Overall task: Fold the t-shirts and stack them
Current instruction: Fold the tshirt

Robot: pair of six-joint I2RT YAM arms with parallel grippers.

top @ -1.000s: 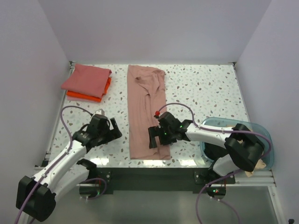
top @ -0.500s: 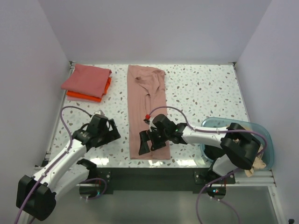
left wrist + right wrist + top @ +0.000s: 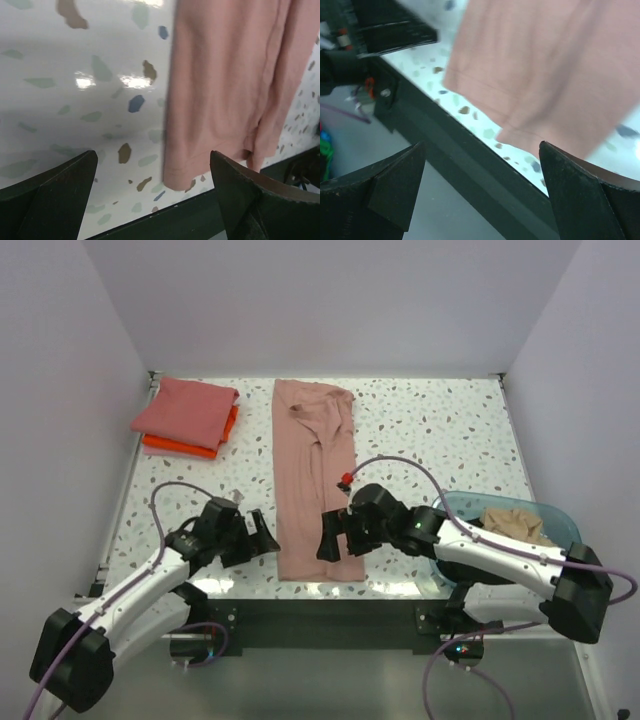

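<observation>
I should first move my left gripper about 5 cm to the right and about 4 cm back toward my base, as its fingers are still off to the left of the pink t-shirt's corner, and then close it on the t-shirt's corner.
A dusty pink t-shirt (image 3: 312, 475) lies folded into a long strip down the middle of the table, its hem at the near edge. My left gripper (image 3: 256, 538) is open just left of the hem's near left corner; in the left wrist view the pink t-shirt (image 3: 225, 90) lies beyond the fingers of the left gripper (image 3: 152, 160), toward the right. My right gripper (image 3: 337, 539) is open over the hem; the right wrist view shows the pink t-shirt (image 3: 545, 65) ahead of the right gripper (image 3: 482, 150). A coral red t-shirt (image 3: 186, 408) lies folded on an orange t-shirt (image 3: 178, 447) at the far left.
A translucent blue tub (image 3: 452, 508) stands at the near right with a tan t-shirt (image 3: 516, 523) in it. The table's dark front edge (image 3: 330, 602) runs just below the pink hem. White walls close in the left, back and right sides.
My left gripper has moved right toward the pink hem's corner. The right gripper went left, then back right over the hem; its arm swung off the tub, uncovering the tan t-shirt.
</observation>
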